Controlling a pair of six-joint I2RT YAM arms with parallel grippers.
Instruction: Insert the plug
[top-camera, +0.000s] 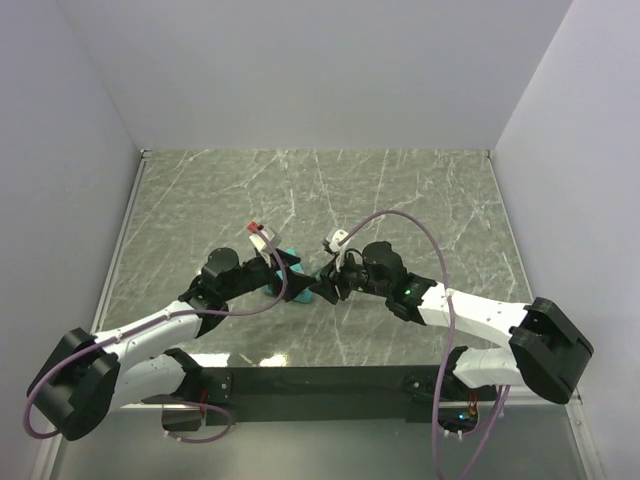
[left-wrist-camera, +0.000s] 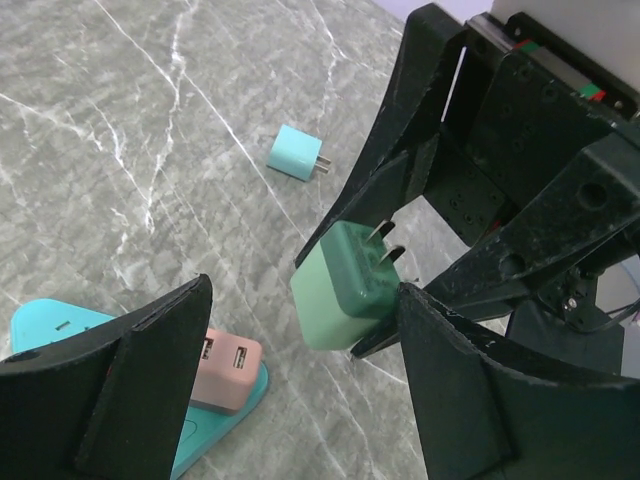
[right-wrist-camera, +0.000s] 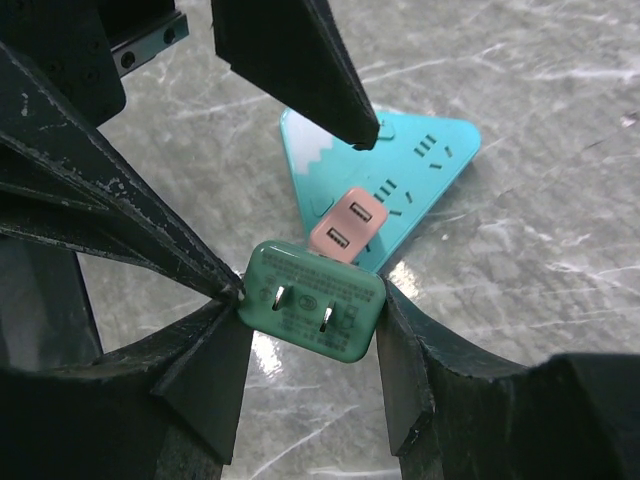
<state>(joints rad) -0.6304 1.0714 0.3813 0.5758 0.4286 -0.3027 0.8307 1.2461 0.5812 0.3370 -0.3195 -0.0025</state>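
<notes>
My left gripper grabs the green plug (right-wrist-camera: 312, 300) by its metal prongs next, so the plug's body stays free for my right gripper to regrip for insertion.
A dark green plug (right-wrist-camera: 312, 300) hangs above the table with my right gripper (right-wrist-camera: 312, 298) shut on its two sides, prongs facing the right wrist camera. In the left wrist view the same green plug (left-wrist-camera: 345, 287) floats between the wide-apart fingers of my left gripper (left-wrist-camera: 303, 295), close to the right finger (left-wrist-camera: 470, 390) and far from the left one. My left gripper is open. Below lies a teal power strip (right-wrist-camera: 425, 160) with a pink USB plug (right-wrist-camera: 348, 222) seated in it. Seen from above, the two grippers (top-camera: 268, 268) (top-camera: 326, 284) meet over the strip (top-camera: 292, 256).
A light-blue plug (left-wrist-camera: 297, 155) lies loose on the marble table (left-wrist-camera: 120, 120) beyond the grippers. The teal strip (left-wrist-camera: 40, 325) and pink plug (left-wrist-camera: 226, 370) sit under my left finger. White walls enclose the table on three sides.
</notes>
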